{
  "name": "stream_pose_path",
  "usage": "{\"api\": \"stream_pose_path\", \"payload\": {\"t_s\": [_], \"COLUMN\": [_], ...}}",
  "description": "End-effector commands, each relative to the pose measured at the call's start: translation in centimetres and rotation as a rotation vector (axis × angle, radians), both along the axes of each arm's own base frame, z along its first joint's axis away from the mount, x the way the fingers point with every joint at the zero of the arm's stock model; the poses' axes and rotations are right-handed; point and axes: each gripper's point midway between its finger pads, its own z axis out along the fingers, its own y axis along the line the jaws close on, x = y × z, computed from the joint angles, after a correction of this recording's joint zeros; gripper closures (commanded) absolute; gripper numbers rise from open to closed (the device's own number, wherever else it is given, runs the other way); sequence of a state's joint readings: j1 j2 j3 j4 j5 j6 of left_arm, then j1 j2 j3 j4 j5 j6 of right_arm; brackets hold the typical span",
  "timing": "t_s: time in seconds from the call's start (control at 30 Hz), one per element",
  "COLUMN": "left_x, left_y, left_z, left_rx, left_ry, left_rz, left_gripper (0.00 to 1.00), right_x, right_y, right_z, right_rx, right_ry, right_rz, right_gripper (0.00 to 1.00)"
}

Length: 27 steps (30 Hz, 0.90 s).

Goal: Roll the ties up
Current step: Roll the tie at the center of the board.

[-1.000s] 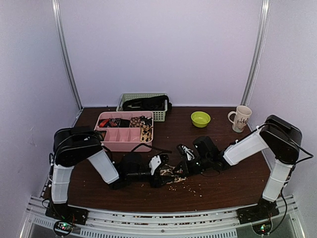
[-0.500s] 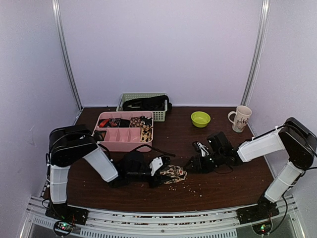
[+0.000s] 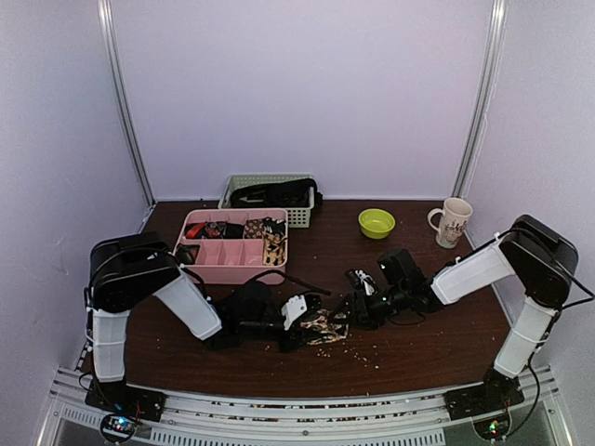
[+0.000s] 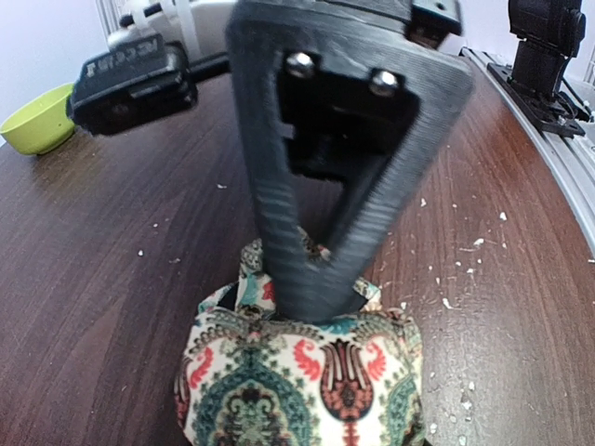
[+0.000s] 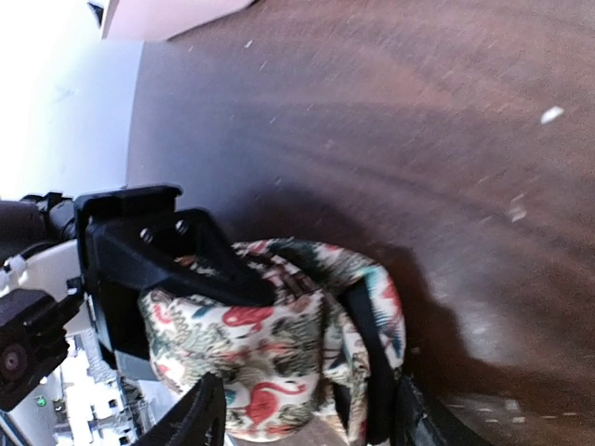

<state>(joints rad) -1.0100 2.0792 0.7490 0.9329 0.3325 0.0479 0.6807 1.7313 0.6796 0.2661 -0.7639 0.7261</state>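
Observation:
The right gripper grabs the rolled tie across its side opposite the left gripper next, to keep the tie rolled and set it into the box.
A rolled tie, cream with a teal and red paisley print and a black lining, lies on the dark wooden table at front centre. My left gripper is shut on it from the left. In the left wrist view the black finger over the roll is my right gripper's, and the left gripper's own fingers are hidden. My right gripper reaches in from the right and stands open. In the right wrist view its two fingertips straddle the roll, and whether they touch it does not show.
A pink divided box holding more rolled ties stands behind the left arm. Behind it is a pale green basket with dark cloth. A green bowl and a mug stand at the back right. Crumbs dot the table.
My right gripper opened, pulled away to the right, then came back to the roll. The left gripper's jaws narrowed onto the tie and stayed in place.

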Motion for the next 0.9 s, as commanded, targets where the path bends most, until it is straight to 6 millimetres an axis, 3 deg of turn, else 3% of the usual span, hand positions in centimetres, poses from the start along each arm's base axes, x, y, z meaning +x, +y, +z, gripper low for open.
{"api": "stream_pose_path", "payload": {"t_s": [0.0,0.13,0.23,0.53,0.7,0.87], "left_x": [-1.4,-1.4,-1.5,-1.5,-1.5,-1.4], "left_y": [2.5,2.6,2.6,2.5,2.5,2.5], "left_z": [-5.4,-5.4,-5.6,-5.6,-5.7,-5.8], "left_rx": [0.193,0.190,0.192,0.194,0.197,0.201], "left_ry": [0.090,0.091,0.094,0.098,0.097,0.095], "left_rz": [0.005,0.005,0.002,-0.004,-0.005,-0.001], "left_gripper": [0.66,0.66,0.65,0.64,0.64,0.63], "right_x": [-2.2,-1.9,-1.6,-1.7,-1.8,-1.7], "right_y": [0.9,1.6,2.2,3.7,3.1,2.2], "right_z": [0.4,3.0,3.7,2.8,1.9,0.6], "right_rx": [0.092,0.182,0.177,0.081,-0.012,-0.090], "right_ry": [0.102,0.075,0.043,0.023,0.001,0.006], "right_rz": [0.025,0.017,0.026,0.063,0.067,0.051], "right_gripper": [0.42,0.39,0.35,0.33,0.45,0.74]}}
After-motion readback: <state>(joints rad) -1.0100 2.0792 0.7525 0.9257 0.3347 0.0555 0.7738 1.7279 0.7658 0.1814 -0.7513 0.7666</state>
